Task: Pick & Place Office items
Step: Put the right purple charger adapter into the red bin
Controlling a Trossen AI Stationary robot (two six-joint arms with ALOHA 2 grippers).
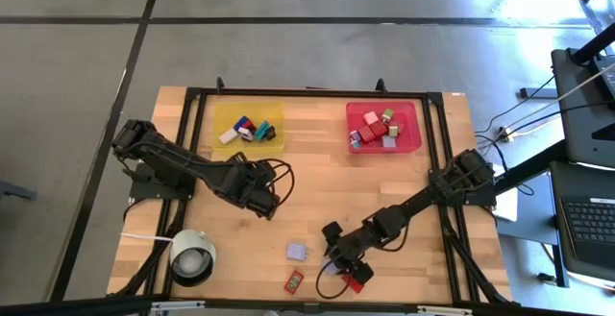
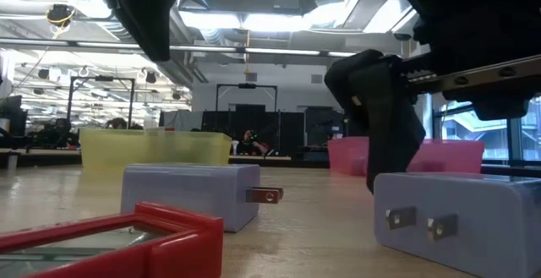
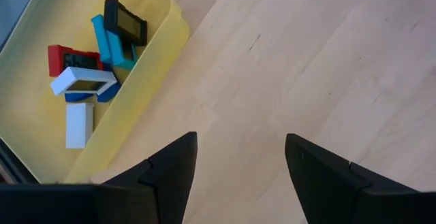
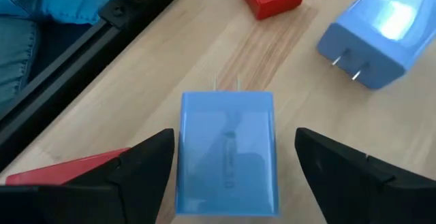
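My right gripper closes on the block now, since its fingers reach down on either side of the lilac block [image 1: 333, 268] [image 4: 227, 152].
My right gripper [image 4: 235, 134] is open near the table's front edge [image 1: 333, 263]. It stands low over a lilac block [image 4: 228, 149] with two prongs, one finger on either side and a gap showing at each. The block lies flat on the wood. Close by lie a second lilac block [image 1: 296, 252] and two red items [image 1: 294, 280] [image 1: 357, 278]. My left gripper [image 1: 267, 206] hangs open over bare wood at the table's middle left [image 3: 240, 142]. Several small items fill the yellow tray [image 1: 213, 124] and the red tray [image 1: 415, 124].
A white roll with a dark centre [image 1: 192, 256] stands at the front left. A black frame rail [image 4: 102, 60] borders the table beside the right gripper. The two trays sit at the far edge, with bare wood between them and the arms.
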